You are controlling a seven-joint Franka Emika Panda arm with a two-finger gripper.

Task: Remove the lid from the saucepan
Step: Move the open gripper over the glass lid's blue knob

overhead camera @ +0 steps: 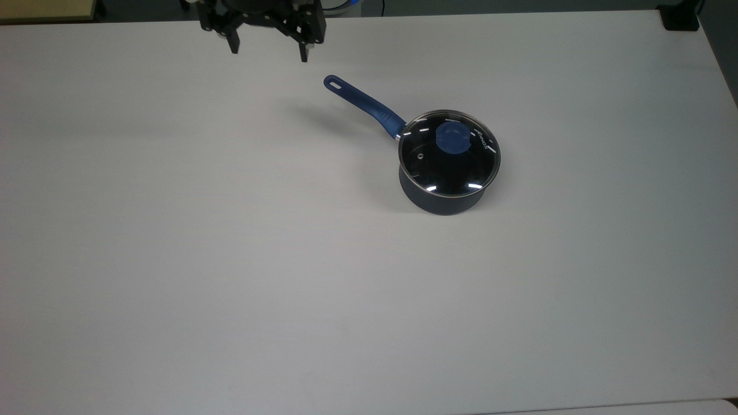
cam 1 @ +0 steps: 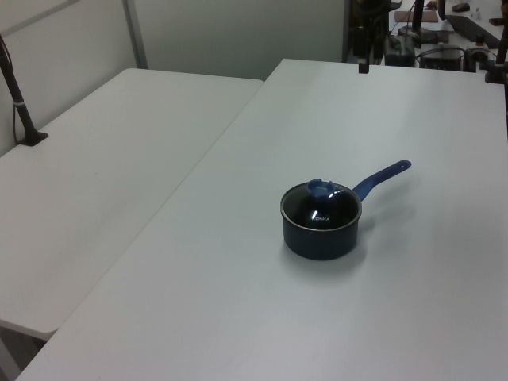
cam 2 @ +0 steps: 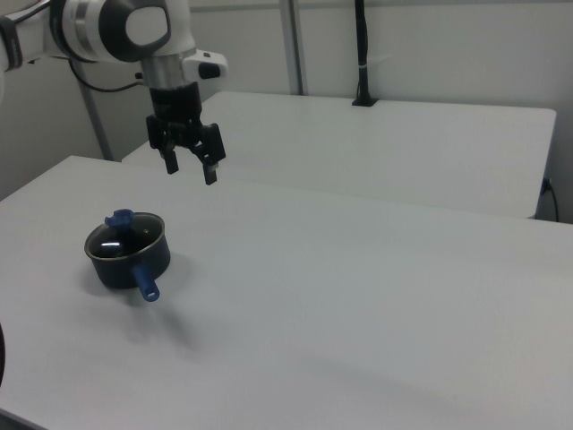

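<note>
The glass lid needs to come off the saucepan (cam 1: 321,242), so my gripper needs to grab the lid by its blue knob (cam 1: 321,188) next.
The dark navy saucepan (overhead camera: 441,196) stands on the white table (overhead camera: 230,259), right of centre in the top view. Its long blue handle (overhead camera: 363,104) points to the top view's upper left. The glass lid (overhead camera: 424,167) with its blue knob (overhead camera: 452,140) sits flat on the pot. My gripper (overhead camera: 268,53) hangs open and empty near the table's far edge, above and well to the left of the handle's end in the top view. In the right view the gripper (cam 2: 191,174) hovers high above the table, above and to the right of the saucepan (cam 2: 121,264), whose lid (cam 2: 106,242) is on.
A second white table (cam 1: 103,175) adjoins on the left view's left, with a black post (cam 1: 20,103) clamped to it. Dark equipment (cam 1: 452,40) sits beyond the far edge. A black clamp (overhead camera: 680,20) sits at the top view's upper right corner.
</note>
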